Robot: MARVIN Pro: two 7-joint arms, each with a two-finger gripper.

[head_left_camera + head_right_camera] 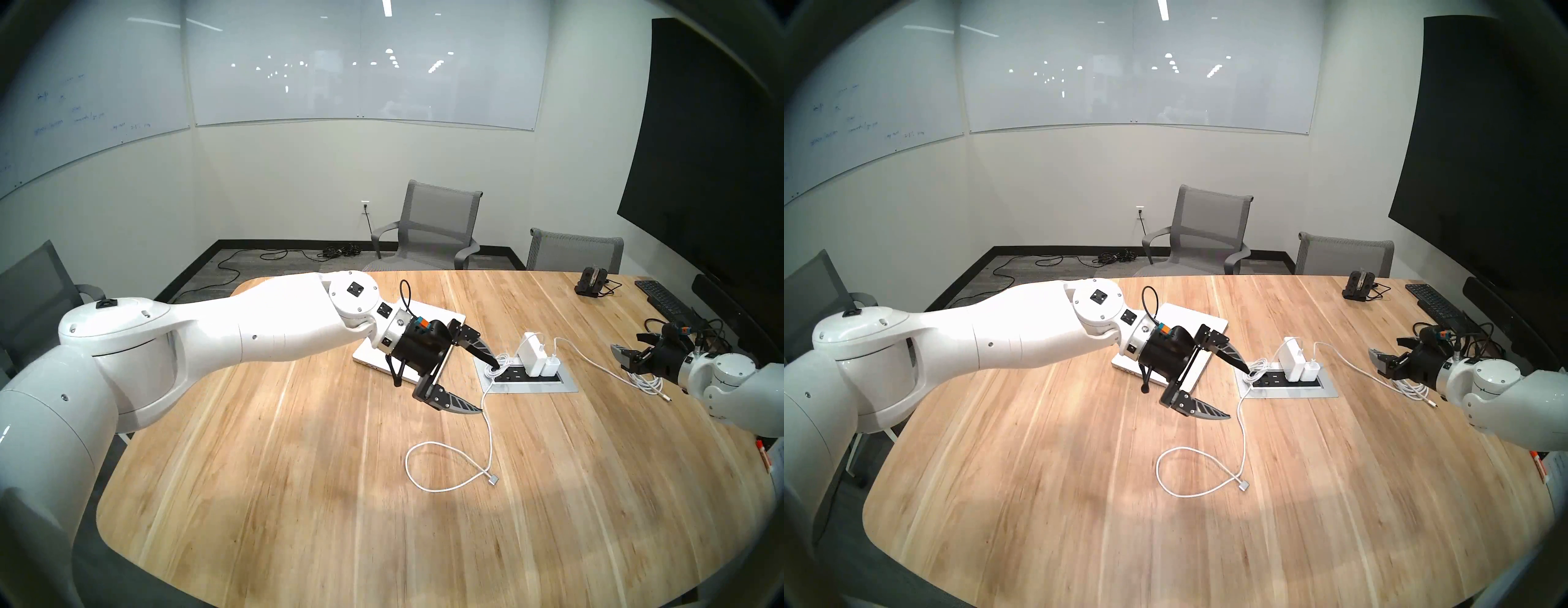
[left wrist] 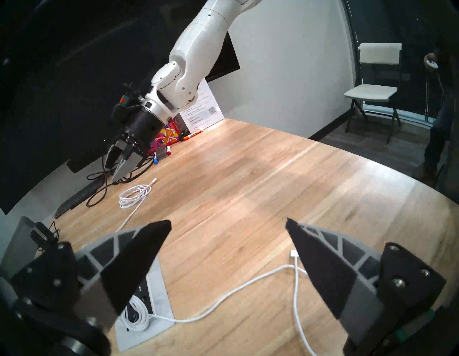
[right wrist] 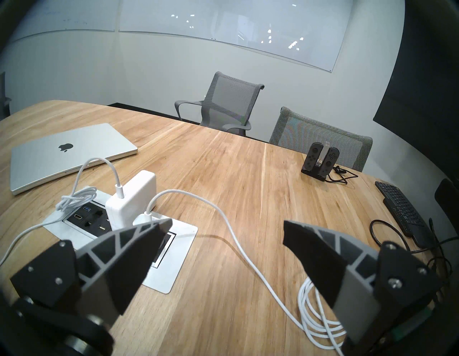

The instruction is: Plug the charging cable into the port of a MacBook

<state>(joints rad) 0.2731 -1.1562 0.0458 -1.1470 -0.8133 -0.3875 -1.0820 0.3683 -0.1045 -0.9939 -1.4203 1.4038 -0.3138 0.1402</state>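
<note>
The white charging cable lies in a slack loop [image 1: 408,465]. My left gripper should next grab it just behind its flat connector [image 1: 493,481], where the cable's tip stays steady.
The silver MacBook [image 1: 441,316] lies closed on the wooden table, mostly behind my left wrist; the right wrist view shows its lid and black apple logo [image 3: 67,151]. I cannot make out its port. The white charging cable [image 1: 490,424] runs from the power brick [image 1: 532,346] through a small coil, then loops toward me on the table. It ends in the flat connector [image 1: 493,481], which also shows in the left wrist view [image 2: 294,253]. My left gripper [image 1: 488,387] is open and empty, hovering over the cable beside the laptop. My right gripper [image 1: 619,356] is open and empty at the right.
A metal outlet box [image 1: 564,386] set in the table holds the brick and a smaller white charger [image 1: 551,363]. That charger's cable lies coiled [image 1: 645,384] under my right gripper. A black keyboard [image 1: 662,297], a controller dock [image 1: 592,280] and grey chairs [image 1: 437,225] stand at the back right.
</note>
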